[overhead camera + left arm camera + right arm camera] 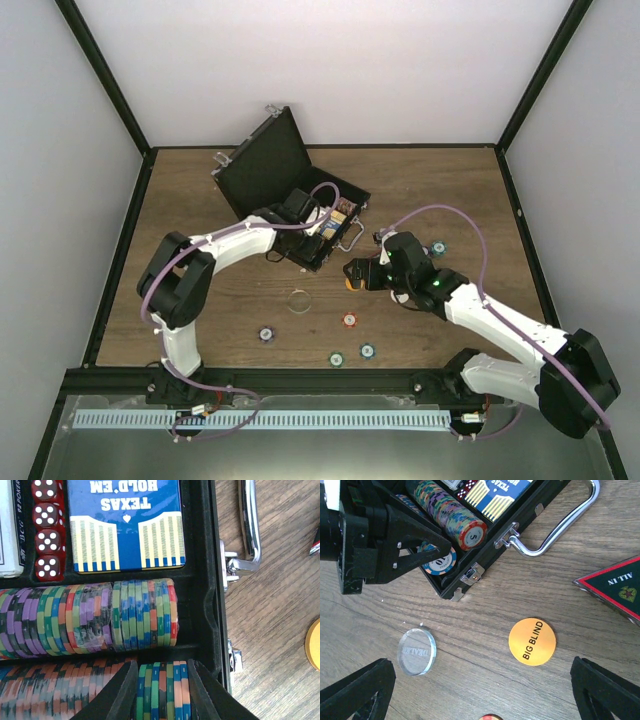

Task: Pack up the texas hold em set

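Note:
The chip stack is still a little above its place in the near row's slot, so my left gripper needs to lower it further before opening.
The black briefcase lies open at the back of the table, its silver handle towards me. Inside are a blue card deck, red dice and rows of poker chips. My left gripper reaches into the case, shut on a short stack of chips a little above its place in the near row. My right gripper hovers wide open over the table beside the case, above the orange BIG BLIND button and the clear dealer button. The triangular ALL IN marker lies to its right.
Loose chips lie on the wood near the front: one on the left, an orange one in the middle, two more beside it, and one behind the right arm. A black frame rims the table.

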{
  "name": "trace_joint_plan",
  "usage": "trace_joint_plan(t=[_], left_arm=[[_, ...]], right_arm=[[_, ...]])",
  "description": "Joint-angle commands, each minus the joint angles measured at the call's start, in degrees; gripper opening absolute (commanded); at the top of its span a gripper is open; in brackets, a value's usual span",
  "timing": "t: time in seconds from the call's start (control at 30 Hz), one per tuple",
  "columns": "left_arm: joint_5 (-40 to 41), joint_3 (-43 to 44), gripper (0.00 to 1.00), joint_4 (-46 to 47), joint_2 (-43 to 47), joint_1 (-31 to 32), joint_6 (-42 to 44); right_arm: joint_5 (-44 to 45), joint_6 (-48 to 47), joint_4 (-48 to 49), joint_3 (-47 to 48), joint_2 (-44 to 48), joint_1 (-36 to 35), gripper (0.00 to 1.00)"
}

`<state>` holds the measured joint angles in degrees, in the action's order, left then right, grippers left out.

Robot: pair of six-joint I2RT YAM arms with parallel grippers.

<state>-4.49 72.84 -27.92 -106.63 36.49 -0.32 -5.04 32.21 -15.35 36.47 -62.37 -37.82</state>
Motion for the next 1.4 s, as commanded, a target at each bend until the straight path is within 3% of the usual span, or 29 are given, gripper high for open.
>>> trace_joint_plan(t=[0.0, 0.23, 0.77, 1.0, 1.37], left_arm=[[1.7, -0.5, 0.09, 1.2, -1.1, 1.0, 2.1], [5.1, -0.3, 0.13, 0.5, -1.2, 1.9, 2.6], [7.5, 0.0, 0.40, -0.7, -1.2, 2.7, 3.1], [7.7, 0.0, 0.47, -0.9, -0.7, 2.9, 3.1], [9.3, -2.2, 0.58, 0.2, 5.6, 3.1, 1.6]], right_arm=[[-0.5, 0.3, 1.1, -0.1, -0.1, 0.5, 0.98], [-0.5, 0.4, 0.7, -0.2, 0.4, 0.5, 0.98], [-0.3, 0.7, 0.5, 0.4, 0.4, 0.5, 0.98], [-0.1, 0.7, 0.1, 0.3, 0.6, 0.5, 0.99], [1.1, -0.1, -1.5, 1.0, 1.0, 0.5, 0.99]])
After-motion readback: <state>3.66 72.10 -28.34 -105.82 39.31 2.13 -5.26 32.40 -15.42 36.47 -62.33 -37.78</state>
